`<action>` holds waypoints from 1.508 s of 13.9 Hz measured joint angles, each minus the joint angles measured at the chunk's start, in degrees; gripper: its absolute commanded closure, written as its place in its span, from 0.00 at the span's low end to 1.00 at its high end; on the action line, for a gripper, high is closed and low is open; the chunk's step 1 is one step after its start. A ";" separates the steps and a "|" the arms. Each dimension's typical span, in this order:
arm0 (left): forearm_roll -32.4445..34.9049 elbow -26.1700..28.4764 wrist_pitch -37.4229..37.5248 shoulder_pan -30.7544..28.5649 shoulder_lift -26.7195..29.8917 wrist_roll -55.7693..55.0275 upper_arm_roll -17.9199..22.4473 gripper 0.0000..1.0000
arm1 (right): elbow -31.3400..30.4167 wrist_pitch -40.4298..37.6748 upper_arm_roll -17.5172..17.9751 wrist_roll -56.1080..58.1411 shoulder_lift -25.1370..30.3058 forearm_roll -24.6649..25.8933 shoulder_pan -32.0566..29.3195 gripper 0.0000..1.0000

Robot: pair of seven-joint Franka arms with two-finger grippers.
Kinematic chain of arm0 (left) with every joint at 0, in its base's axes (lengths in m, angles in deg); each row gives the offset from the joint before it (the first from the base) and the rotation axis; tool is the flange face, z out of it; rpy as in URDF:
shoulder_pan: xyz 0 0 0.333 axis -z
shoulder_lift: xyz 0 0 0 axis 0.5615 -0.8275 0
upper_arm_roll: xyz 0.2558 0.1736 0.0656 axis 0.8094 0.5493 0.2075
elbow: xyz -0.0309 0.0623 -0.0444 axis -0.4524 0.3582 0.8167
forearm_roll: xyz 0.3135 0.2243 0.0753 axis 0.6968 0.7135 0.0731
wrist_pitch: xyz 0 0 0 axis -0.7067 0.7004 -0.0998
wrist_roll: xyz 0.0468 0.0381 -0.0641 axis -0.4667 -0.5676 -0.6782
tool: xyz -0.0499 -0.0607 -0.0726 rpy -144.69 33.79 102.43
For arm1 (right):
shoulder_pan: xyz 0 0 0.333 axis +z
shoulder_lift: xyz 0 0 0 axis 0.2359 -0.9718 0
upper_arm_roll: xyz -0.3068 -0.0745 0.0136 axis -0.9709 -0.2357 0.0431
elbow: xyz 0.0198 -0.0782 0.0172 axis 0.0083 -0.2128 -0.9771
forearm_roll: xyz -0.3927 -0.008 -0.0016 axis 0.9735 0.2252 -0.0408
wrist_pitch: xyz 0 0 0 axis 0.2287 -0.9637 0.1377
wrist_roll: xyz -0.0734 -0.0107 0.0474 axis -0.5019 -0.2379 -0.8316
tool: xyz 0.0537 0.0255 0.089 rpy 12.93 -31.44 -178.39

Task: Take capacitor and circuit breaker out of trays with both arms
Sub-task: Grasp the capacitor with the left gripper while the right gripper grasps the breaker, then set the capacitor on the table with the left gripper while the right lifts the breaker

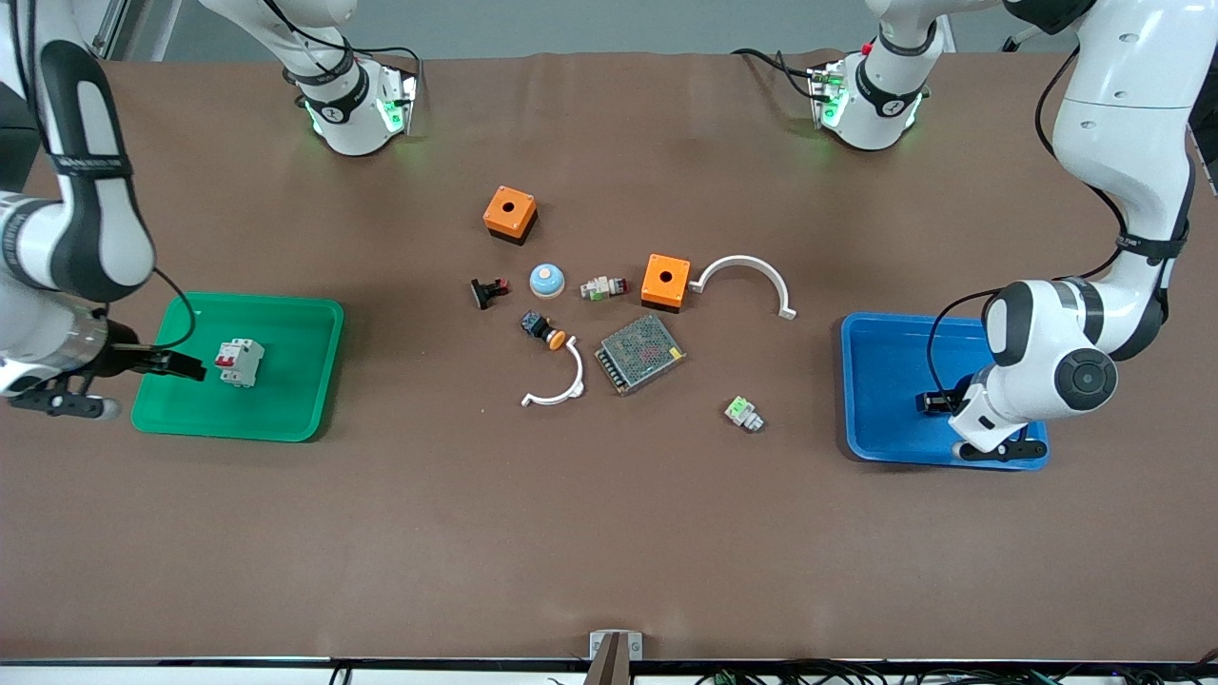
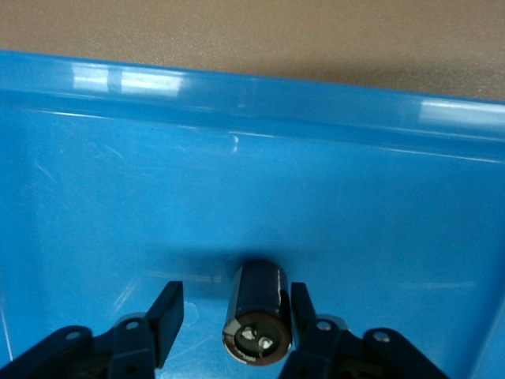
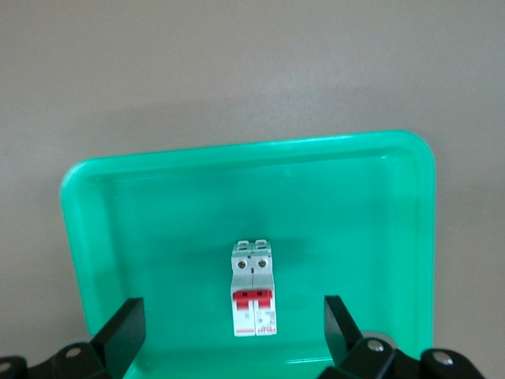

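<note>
Next, my right gripper grips the breaker's sides beside the red levers, to take the breaker out of the green tray [image 1: 285, 409] [image 3: 355, 229].
The capacitor [image 2: 256, 312], a stubby black cylinder with a lighter end face, lies on its side in the blue tray [image 1: 885, 381]. My left gripper [image 1: 937, 401] is low in that tray and open. The capacitor lies between its fingers, against one finger [image 2: 301, 312] and apart from the other. The breaker [image 1: 239, 362], a light-grey block with red levers, lies in the green tray [image 1: 285, 409]. My right gripper [image 1: 181, 366] is open and empty at that tray's edge toward the right arm's end. The breaker [image 3: 253, 288] lies free just ahead of its spread fingers.
In the middle of the table lie two orange boxes [image 1: 510, 213] [image 1: 665, 281], a metal mesh-covered box [image 1: 640, 353], two white arcs [image 1: 745, 276] [image 1: 557, 381], a black push-button [image 1: 543, 329], a black-and-red switch part [image 1: 489, 291], a blue dome [image 1: 547, 279] and two modules with green parts [image 1: 743, 414].
</note>
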State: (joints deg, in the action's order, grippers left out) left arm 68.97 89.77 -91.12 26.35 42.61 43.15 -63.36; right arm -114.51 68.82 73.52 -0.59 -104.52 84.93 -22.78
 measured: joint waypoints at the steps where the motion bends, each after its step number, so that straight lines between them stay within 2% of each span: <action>1: 0.00 0.01 0.00 -0.08 -0.05 0.00 0.02 0.63 | -2.85 3.73 0.00 0.00 0.01 0.00 0.00 0.00; 3: 0.00 0.04 0.00 -0.18 -0.21 0.00 0.02 0.83 | -8.27 11.20 0.03 0.19 -0.04 0.00 0.00 0.00; 5: 0.00 0.01 0.00 -0.19 -0.30 0.00 0.01 0.98 | -12.22 16.47 0.03 0.92 -0.23 0.00 -0.09 0.00; 8: 0.00 -0.22 -0.01 -0.18 -0.30 -0.12 -0.16 1.00 | -15.13 21.72 -0.01 1.79 -1.48 0.00 -0.63 0.05; 11: 0.00 -1.23 -0.15 -0.04 0.44 -3.12 -1.45 1.00 | -15.47 23.08 -0.06 3.15 -3.36 0.00 -1.51 0.23; 14: 0.00 -1.52 2.44 0.10 2.91 -10.09 -6.05 1.00 | -15.49 23.13 -0.02 3.45 -3.93 0.00 -1.82 0.49; 16: 0.00 -1.39 5.39 0.34 4.38 -17.99 -9.99 1.00 | -15.50 23.09 0.09 3.45 -4.02 0.00 -1.81 0.69; 18: 0.00 -0.32 6.10 0.67 5.00 -25.61 -13.36 1.00 | -15.48 22.92 0.22 3.44 -4.02 0.00 -1.80 0.94; 21: 0.00 2.36 4.35 2.40 4.92 -35.10 -16.96 1.00 | -13.74 18.32 0.66 3.21 -3.88 0.00 -1.57 0.99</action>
State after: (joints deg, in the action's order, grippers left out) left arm 68.97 92.13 -86.77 28.74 47.52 8.05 -80.32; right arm -128.25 87.14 74.17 2.62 -108.40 84.92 -24.36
